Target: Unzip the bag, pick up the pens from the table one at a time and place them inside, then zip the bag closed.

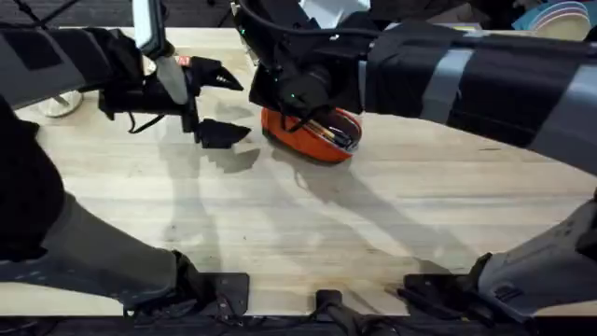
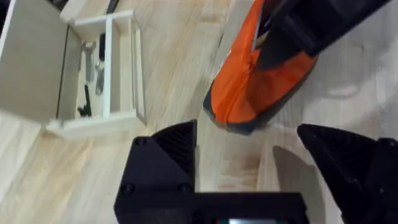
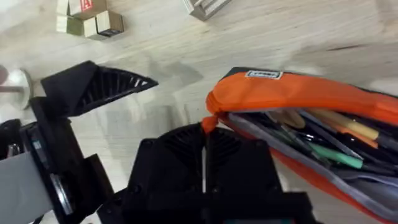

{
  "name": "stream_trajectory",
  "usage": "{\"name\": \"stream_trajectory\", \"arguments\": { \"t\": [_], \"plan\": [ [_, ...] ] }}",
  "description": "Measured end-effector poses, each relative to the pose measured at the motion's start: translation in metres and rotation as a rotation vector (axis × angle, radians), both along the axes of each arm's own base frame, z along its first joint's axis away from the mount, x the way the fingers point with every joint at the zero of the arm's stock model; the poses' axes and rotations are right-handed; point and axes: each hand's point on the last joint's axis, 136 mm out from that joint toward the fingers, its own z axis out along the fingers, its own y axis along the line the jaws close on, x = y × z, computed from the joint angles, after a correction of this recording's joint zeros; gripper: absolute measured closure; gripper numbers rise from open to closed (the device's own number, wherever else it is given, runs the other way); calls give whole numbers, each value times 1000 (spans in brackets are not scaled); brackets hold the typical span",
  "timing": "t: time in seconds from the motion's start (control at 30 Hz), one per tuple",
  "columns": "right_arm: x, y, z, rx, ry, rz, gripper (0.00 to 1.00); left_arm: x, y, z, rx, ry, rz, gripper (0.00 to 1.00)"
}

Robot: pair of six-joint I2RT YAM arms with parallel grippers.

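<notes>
My left gripper reaches the bag and grabs its loose fabric end (image 1: 270,125) below the zipper tab next, since my right gripper already holds the tab.
The orange bag (image 1: 312,135) lies on the table (image 1: 373,233) at the back centre, its zipper open. Several pens (image 3: 323,134) lie inside it against the dark lining. My right gripper (image 3: 204,146) sits over the bag's left end, shut on the small orange tab at the zipper's end (image 3: 210,119). My left gripper (image 1: 222,105) hovers just left of the bag, open, with nothing between its fingers. In the left wrist view the bag's end (image 2: 249,93) lies just beyond the left gripper (image 2: 247,134). One left finger (image 3: 99,87) shows in the right wrist view.
A white compartment tray (image 2: 99,74) with small tools stands beyond the left gripper. Small wooden blocks (image 3: 87,18) and a round white object (image 1: 61,103) sit at the back left. Stacked plates (image 1: 560,19) are at the back right. The table's front half is bare wood.
</notes>
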Motion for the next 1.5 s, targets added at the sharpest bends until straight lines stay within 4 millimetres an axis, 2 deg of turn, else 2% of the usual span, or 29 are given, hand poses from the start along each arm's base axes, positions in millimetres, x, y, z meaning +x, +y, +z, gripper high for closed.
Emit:
{"name": "stream_trajectory", "arguments": {
  "t": [0.37, 0.67, 0.87, 0.9, 0.93, 0.97, 1.0, 1.17, 1.2, 1.27, 1.33, 1.5],
  "plan": [
    [-5, 5, -2, 19, 26, 26, 971, 7, -34, 0, 19, -65, -93, 7],
    [-6, 4, -2, 17, 31, 28, 971, 6, -45, -23, 3, 21, -111, 7],
    [-6, 4, -3, 17, 32, 28, 971, 6, -51, -32, -11, 44, -124, 20],
    [-6, 4, -3, 16, 32, 28, 971, 7, -52, -32, -12, 41, -125, 60],
    [-7, 4, -3, 15, 35, 29, 971, 8, -53, -30, -21, 33, -127, 383],
    [-7, 4, -3, 14, 37, 29, 971, 8, -54, -30, -23, 30, -128, 499],
    [-7, 4, -3, 13, 38, 30, 971, 9, -54, -30, -24, 27, -128, 552],
    [-9, 3, -5, 4, 46, 36, 971, 9, -54, -29, -29, 28, -128, 600],
    [-9, 3, -5, 1, 45, 39, 971, 9, -54, -29, -30, 30, -128, 662],
    [-9, 3, -5, -7, 40, 51, 971, 9, -54, -29, -28, 29, -128, 852],
    [-9, 1, -6, -20, 36, 63, 971, 8, -54, -29, -28, 33, -128, 941],
    [-7, -16, -13, -72, 65, 70, 971, 8, -54, -29, -28, 37, -128, 956]
  ]
}}
